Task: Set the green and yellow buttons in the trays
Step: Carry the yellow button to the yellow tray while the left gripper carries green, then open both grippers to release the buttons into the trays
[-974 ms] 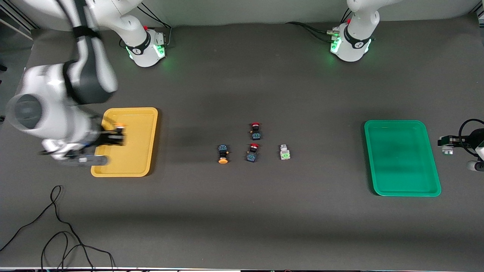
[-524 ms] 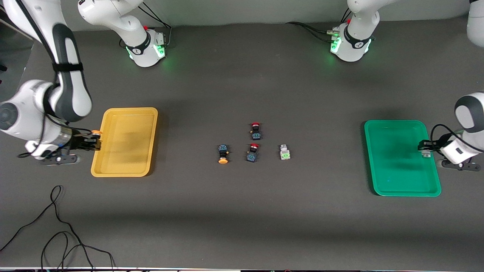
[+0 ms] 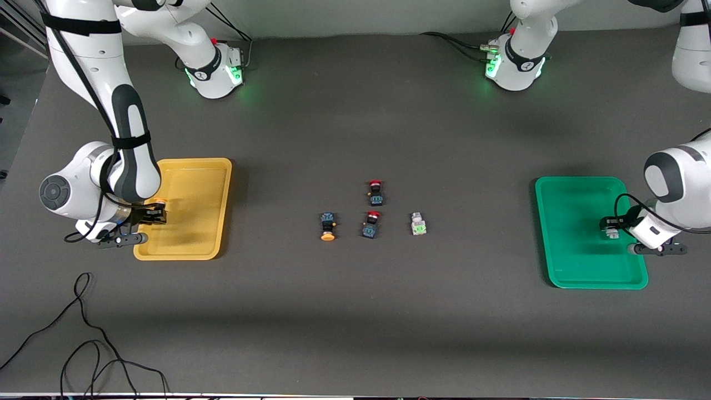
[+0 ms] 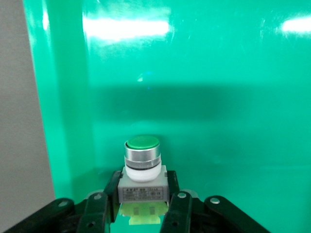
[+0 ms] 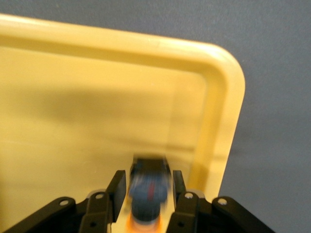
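The green button is low over the green tray's bottom and would lie there, so my left gripper should open now.
My right gripper (image 3: 154,214) is low over the yellow tray (image 3: 191,162), by the rim at the right arm's end. In the right wrist view its fingers (image 5: 119,187) stand slightly apart from a blurred dark button with an orange-yellow cap (image 5: 149,187), loose between them over the yellow tray (image 5: 97,107). My left gripper (image 3: 611,229) is over the green tray (image 3: 580,179), shut on a grey-white button with a green cap (image 4: 142,165). A second yellow-capped button (image 3: 328,226) and a second green button (image 3: 417,223) lie mid-table.
Two dark red-capped switches (image 3: 375,192) (image 3: 371,224) lie between the two loose buttons. Black cables (image 3: 83,333) trail over the near corner at the right arm's end. Both arm bases stand along the table's edge farthest from the front camera.
My right gripper moved from beside the yellow tray's rim to over the tray and its fingers parted. My left gripper carried the green button farther in over the green tray.
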`<state>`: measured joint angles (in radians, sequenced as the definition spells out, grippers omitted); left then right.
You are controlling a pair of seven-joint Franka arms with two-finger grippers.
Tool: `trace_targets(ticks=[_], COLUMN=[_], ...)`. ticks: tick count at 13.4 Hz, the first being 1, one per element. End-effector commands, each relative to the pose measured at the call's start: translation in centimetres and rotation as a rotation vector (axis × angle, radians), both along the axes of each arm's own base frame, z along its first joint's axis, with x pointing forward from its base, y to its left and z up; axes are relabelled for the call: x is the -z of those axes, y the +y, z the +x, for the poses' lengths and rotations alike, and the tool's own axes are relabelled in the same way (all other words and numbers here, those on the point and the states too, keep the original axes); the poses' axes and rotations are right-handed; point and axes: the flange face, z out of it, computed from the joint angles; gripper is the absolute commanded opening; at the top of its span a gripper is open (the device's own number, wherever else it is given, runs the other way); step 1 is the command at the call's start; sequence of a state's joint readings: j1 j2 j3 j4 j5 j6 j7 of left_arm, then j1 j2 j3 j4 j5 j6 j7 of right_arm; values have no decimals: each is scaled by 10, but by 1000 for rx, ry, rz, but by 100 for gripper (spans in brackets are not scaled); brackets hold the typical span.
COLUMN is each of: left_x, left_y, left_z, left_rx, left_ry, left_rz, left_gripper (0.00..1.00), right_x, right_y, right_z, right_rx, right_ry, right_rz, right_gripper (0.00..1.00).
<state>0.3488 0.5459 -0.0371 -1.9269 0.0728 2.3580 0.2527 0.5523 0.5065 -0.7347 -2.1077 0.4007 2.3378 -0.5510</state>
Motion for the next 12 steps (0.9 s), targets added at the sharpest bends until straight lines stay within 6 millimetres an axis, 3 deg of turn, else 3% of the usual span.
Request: trace_targets(ticks=[1, 2, 3, 6, 8, 10, 11, 12], left_x=[-4, -2, -5, -27, -71, -129, -159, -188], left_y=[-2, 0, 3, 3, 0, -9, -17, -25], left_z=[-1, -2, -2, -1, -2, -3, -1, 5], left_rx=[4, 19, 23, 22, 19, 19, 20, 12], left_ry=[0, 5, 3, -2, 23, 44, 82, 121], left_rz=[37, 48, 49, 55, 58, 61, 54, 30], left_gripper=[0, 59, 97, 99, 99, 98, 91, 88], right_x=[-11, -18, -29, -94, -148, -183, -190, -191], right_y=[2, 5, 10, 25, 48, 91, 120, 162], right_z=[14, 19, 24, 57, 78, 89, 92, 90], right_rx=[-6, -6, -11, -11, 18, 30, 47, 65], right_ry=[-26, -29, -22, 22, 69, 79, 64, 57], right_rz=[15, 26, 46, 43, 7, 2, -7, -15], right_gripper=[100, 100, 100, 100, 100, 100, 100, 100])
